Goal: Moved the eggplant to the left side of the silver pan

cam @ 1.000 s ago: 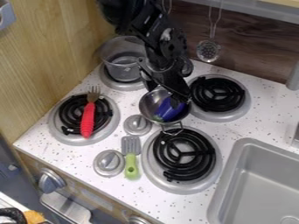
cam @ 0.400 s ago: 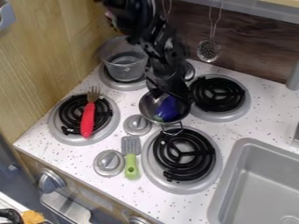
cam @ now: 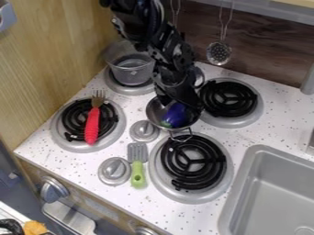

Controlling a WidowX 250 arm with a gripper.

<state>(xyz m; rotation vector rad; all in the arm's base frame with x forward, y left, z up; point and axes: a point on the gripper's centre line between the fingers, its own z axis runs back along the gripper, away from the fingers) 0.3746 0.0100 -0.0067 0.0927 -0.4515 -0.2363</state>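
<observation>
I'll move the eggplant out to the silver pan's left side; my gripper grabs its purple body next.
The black gripper hangs down over the back part of the silver pan, its fingers spread open with one on each side of the eggplant's upper end. The purple eggplant lies inside the pan, near the middle, with its green end toward the front left. Its back end is partly hidden by the gripper. Whether either finger touches it, I cannot tell.
A clear pot stands on the back left burner. A red-handled fork rests on the front left burner. A green-handled spatula lies between the knobs and the front right burner; the sink is at lower right.
The gripper has lowered slightly and shifted over the pan. The eggplant has turned a little and moved slightly left within the pan, which has stayed in place.
</observation>
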